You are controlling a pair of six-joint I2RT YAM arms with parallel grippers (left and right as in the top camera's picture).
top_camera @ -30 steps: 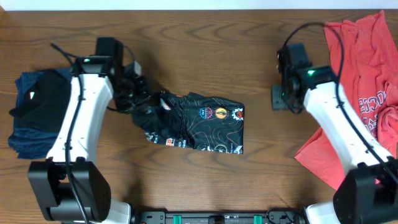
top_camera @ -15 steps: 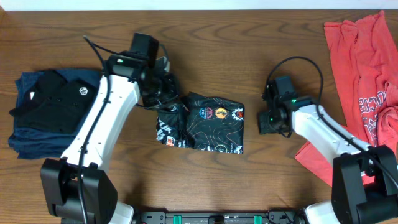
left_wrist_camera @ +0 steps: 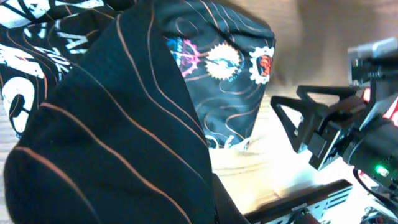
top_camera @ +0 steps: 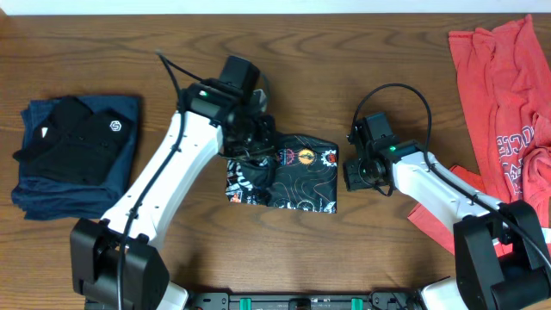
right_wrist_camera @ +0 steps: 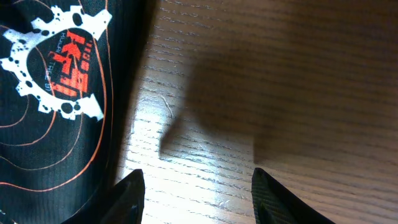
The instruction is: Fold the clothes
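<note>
The row of logos lies uncovered, and if opened now the cloth would drop short, onto the shirt's middle. My left gripper keeps hold of the lifted cloth for now.
The black shirt [top_camera: 297, 176] with thin wavy lines and logos lies folded mid-table. My left gripper [top_camera: 250, 143] is shut on the shirt's left part and holds it lifted over the rest. In the left wrist view that black cloth [left_wrist_camera: 118, 130] drapes across the fingers and hides them. My right gripper [top_camera: 355, 177] is open, low over the wood just right of the shirt's right edge. The right wrist view shows the gripper [right_wrist_camera: 200, 196] with bare table between the fingers and the shirt's logo [right_wrist_camera: 59, 68] to the left. Coral-red T-shirts [top_camera: 495, 95] lie spread at the far right.
A stack of folded dark navy and black garments [top_camera: 73, 159] sits at the table's left. The right arm's cable [top_camera: 396, 90] arcs above its wrist. Bare wood [top_camera: 318, 60] runs along the back of the table.
My left gripper has carried the shirt's left part rightwards, over the folded body. The right gripper has come in from the right and stopped at the shirt's right edge.
</note>
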